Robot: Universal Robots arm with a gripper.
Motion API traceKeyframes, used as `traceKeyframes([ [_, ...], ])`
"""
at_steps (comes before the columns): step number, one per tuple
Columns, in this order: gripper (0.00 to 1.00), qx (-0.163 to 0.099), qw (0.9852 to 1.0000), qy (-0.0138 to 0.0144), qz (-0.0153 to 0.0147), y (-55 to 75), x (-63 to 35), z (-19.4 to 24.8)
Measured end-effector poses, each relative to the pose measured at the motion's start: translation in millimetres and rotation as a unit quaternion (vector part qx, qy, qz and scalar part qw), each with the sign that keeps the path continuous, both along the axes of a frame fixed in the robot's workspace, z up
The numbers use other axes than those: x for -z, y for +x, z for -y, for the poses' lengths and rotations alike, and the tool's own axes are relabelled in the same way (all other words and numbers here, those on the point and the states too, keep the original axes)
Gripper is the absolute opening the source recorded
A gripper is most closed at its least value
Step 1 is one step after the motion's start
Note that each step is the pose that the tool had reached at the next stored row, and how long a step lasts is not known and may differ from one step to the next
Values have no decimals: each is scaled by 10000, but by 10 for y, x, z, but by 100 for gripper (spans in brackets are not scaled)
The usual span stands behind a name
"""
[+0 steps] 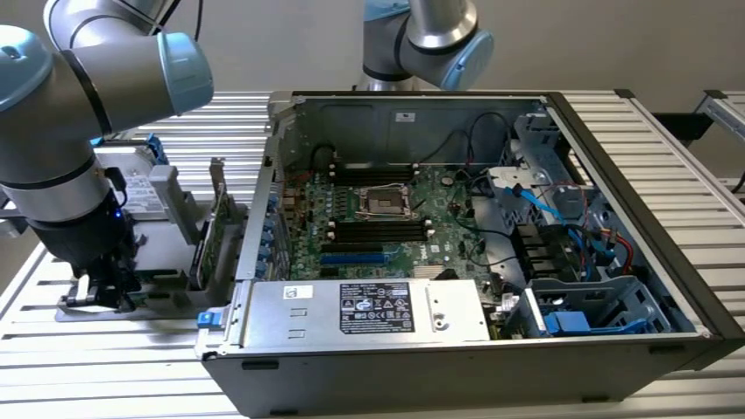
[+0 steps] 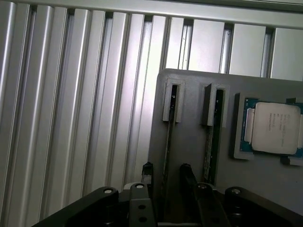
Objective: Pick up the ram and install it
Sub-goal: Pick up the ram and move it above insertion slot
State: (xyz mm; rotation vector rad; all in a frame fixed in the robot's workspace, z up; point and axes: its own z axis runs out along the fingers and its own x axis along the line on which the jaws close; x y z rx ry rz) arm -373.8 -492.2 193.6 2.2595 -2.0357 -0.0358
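The ram's end is wrapped by a grey holder post, but both sides of the ram are free at its bare middle part [image 2: 164, 177], so my gripper should grab the ram there next.
The ram [image 2: 168, 135] is a thin stick seen edge-on, standing in a slotted grey holder [image 2: 189, 151]. A second stick [image 2: 210, 139] stands in the neighbouring slot. My gripper [image 2: 166, 174] is open just above the first stick, one dark fingertip [image 2: 147, 171] on each side of it, with small gaps to the board. In the exterior view the gripper [image 1: 99, 292] hangs low over the holder [image 1: 163, 297] at the exterior view's left, beside the open computer case [image 1: 466, 349]. Black memory slots [image 1: 379, 231] lie on the motherboard inside.
A processor chip [image 2: 274, 127] rests on the same holder beside the sticks. A taller green card [image 1: 209, 236] stands in the holder, on the side nearest the case. The ribbed aluminium table [image 2: 71, 118] surrounds the holder. A power supply [image 1: 372, 310] and cables [image 1: 582, 227] fill the case front and right.
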Motion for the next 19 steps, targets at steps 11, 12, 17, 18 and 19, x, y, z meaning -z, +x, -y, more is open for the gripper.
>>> traceKeyframes([
  [11, 14, -1, 10000, -1, 0, 1, 3, 0],
  [12, 14, 0, 10000, -1, 0, 1, 4, 0],
  [17, 14, 0, 10000, 0, 0, 0, 4, 0],
  [18, 14, -1, 10000, 0, 0, 1, 4, 0],
  [19, 14, 0, 10000, 0, 0, 0, 4, 0],
])
